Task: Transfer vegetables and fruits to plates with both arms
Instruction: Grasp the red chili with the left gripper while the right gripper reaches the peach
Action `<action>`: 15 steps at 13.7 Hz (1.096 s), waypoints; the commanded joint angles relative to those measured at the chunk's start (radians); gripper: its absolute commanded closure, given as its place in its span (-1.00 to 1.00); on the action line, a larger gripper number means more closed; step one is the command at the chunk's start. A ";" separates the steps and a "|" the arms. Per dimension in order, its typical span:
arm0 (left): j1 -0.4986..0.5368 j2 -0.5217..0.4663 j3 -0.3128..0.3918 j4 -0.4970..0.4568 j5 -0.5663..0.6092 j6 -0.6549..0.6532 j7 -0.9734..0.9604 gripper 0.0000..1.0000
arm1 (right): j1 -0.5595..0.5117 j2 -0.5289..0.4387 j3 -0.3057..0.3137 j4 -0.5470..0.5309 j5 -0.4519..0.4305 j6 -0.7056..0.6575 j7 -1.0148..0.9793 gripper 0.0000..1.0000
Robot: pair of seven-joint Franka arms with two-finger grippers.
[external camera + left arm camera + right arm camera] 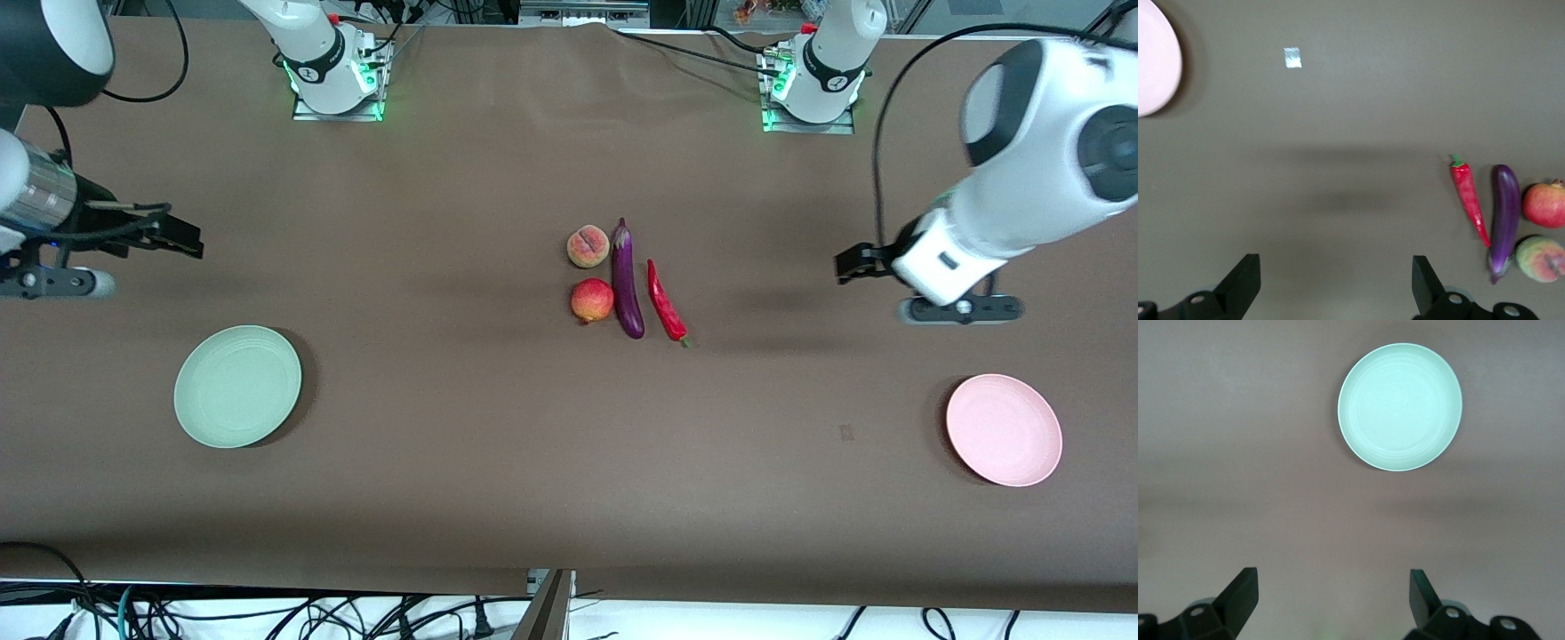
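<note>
Next, my left gripper grips the red chili by its smooth red body [663, 302] to bring the red chili over to the pink plate [1004, 430].
A peach [588, 246], a red-yellow pomegranate [592, 300], a purple eggplant [626, 283] and a red chili [665, 302] lie close together at the table's middle. The mint plate [237, 386] lies toward the right arm's end, the pink plate [1004, 430] toward the left arm's end; both hold nothing. My left gripper [849, 264] hangs open and empty over bare cloth; its wrist view [1336, 280] shows the chili [1469, 198], eggplant [1505, 217] and pink plate [1155, 60]. My right gripper [182, 238] is open and empty over bare cloth; its wrist view [1333, 597] shows the mint plate [1400, 407].
A brown cloth [462, 462] covers the table. A small pale patch [845, 433] marks it beside the pink plate. The arm bases [336, 76] [813, 84] stand along the table's edge farthest from the front camera. Cables [267, 613] hang below the nearest edge.
</note>
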 commanded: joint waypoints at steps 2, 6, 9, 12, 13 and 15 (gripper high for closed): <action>-0.158 0.123 0.008 0.039 -0.019 0.074 -0.267 -1.00 | 0.036 0.009 0.004 0.019 0.015 0.011 0.003 -1.00; -0.249 0.239 0.010 -0.002 -0.007 0.274 -0.440 -1.00 | 0.059 0.079 0.004 0.016 0.017 0.011 -0.029 -1.00; -0.297 0.282 0.008 -0.129 -0.007 0.505 -0.451 -1.00 | 0.119 0.141 0.002 0.018 0.066 0.049 0.024 -1.00; -0.327 0.327 0.008 -0.250 -0.007 0.735 -0.457 -1.00 | 0.156 0.205 0.004 0.015 0.110 0.092 0.099 -1.00; -0.334 0.344 0.008 -0.267 -0.007 0.759 -0.457 -0.96 | 0.168 0.231 0.004 0.013 0.136 0.104 0.099 -1.00; -0.346 0.384 0.007 -0.269 -0.019 0.809 -0.462 -0.74 | 0.192 0.273 0.004 0.012 0.216 0.124 0.103 -1.00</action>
